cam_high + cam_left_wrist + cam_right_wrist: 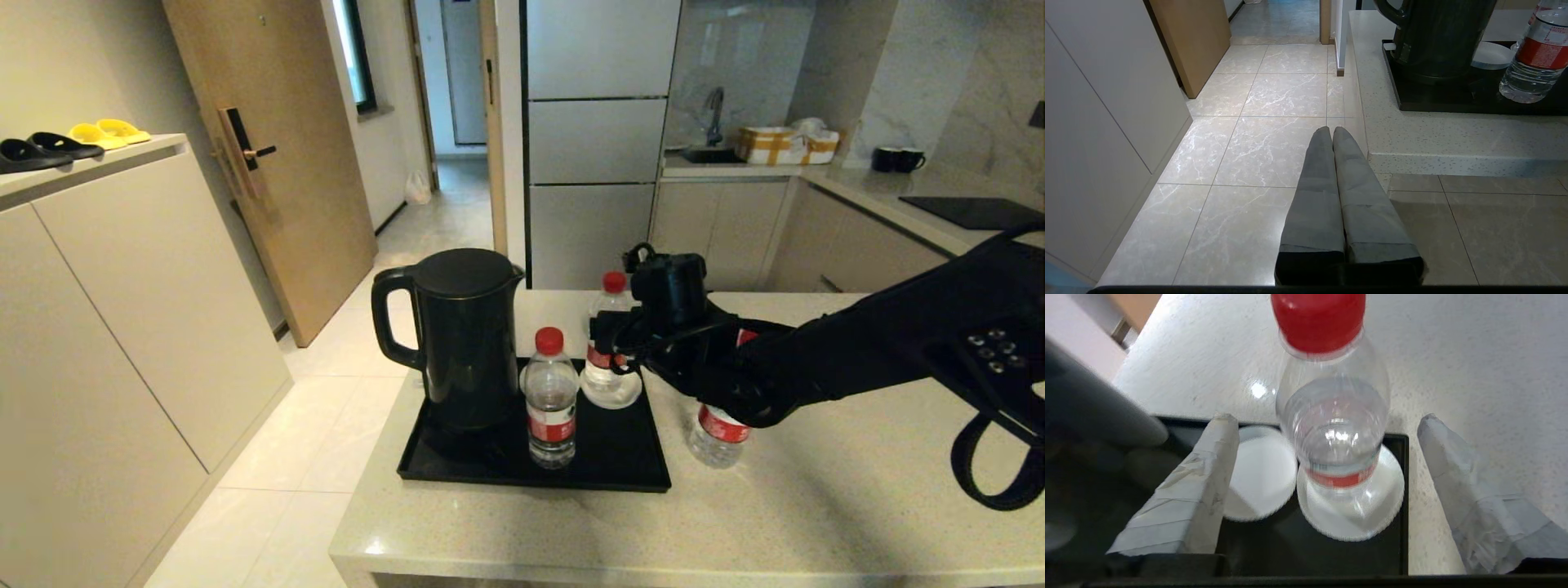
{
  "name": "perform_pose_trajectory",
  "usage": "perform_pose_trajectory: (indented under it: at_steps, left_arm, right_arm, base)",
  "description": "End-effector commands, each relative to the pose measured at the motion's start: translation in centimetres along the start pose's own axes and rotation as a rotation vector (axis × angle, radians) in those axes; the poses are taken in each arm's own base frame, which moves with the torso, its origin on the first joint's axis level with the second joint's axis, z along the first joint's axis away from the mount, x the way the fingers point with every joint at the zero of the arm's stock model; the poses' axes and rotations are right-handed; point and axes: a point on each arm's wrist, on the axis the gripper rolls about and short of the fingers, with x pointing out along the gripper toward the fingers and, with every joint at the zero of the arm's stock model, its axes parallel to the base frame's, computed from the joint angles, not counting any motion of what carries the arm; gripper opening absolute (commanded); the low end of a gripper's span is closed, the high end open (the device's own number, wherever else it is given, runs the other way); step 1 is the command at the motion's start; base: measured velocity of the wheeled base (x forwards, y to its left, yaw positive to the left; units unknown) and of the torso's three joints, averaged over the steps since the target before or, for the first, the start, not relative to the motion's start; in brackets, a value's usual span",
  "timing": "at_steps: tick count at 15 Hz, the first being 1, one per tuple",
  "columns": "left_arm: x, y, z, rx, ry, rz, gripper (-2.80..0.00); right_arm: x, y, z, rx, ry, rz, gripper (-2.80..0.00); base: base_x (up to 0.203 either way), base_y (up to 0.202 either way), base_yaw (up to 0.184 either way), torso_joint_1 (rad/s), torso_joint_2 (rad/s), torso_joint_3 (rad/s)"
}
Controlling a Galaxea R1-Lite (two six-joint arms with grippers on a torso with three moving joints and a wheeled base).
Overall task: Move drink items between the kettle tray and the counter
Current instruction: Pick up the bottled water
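Observation:
The back bottle's clear body (1336, 416) above the white saucer (1359, 514) is beyond my right gripper's fingers, so they would miss it if they closed now. My right gripper should move about 4 cm toward the bottle's body and about 3 cm down before it closes.
Three clear water bottles with red caps stand near the black kettle (465, 343). One bottle (551, 400) is at the front of the black kettle tray (604, 465). A second bottle (611, 304) stands on a white saucer (612, 394) at the tray's back right corner. The third bottle (717, 433) is on the beige counter (816, 506) just right of the tray, partly hidden by my right arm. My right gripper (1326, 417) is open, with its fingers (1208, 486) pointing toward the back bottle (1335, 428) but not yet around it. My left gripper (1331, 131) is shut and empty, low beside the counter's edge (1433, 159).
A second white saucer (1261, 473) lies on the tray next to the one under the bottle. The kettle (1437, 41) fills the tray's left half. A tiled floor (1274, 134), a cabinet (122, 327) and a wooden door (277, 163) lie to the left of the counter.

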Motion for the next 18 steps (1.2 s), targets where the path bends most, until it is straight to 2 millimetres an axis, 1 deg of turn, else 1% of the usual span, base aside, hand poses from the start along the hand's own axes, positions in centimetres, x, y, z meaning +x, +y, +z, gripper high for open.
perform_pose_trajectory:
  at_steps: [1, 10, 18]
  left_arm:
    - [0.0, 0.0, 0.0, 0.0, 0.001, 0.0, -2.8]
    - [0.0, 0.0, 0.0, 0.0, 0.001, 0.0, -2.8]
    - [0.0, 0.0, 0.0, 0.0, 0.001, 0.0, -2.8]
  right_arm:
    - [1.6, 0.1, -0.8, 0.001, 0.004, -0.014, 0.0]
    - [4.4, 0.9, -1.5, -0.002, -0.01, -0.022, 0.0]
    - [5.0, 0.5, -2.0, -0.009, -0.004, -0.05, 0.0]
  base:
    - [0.0, 0.0, 0.0, 0.0, 0.0, 0.0]
    - [0.0, 0.0, 0.0, 0.0, 0.0, 0.0]
    - [0.0, 0.0, 0.0, 0.0, 0.0, 0.0]
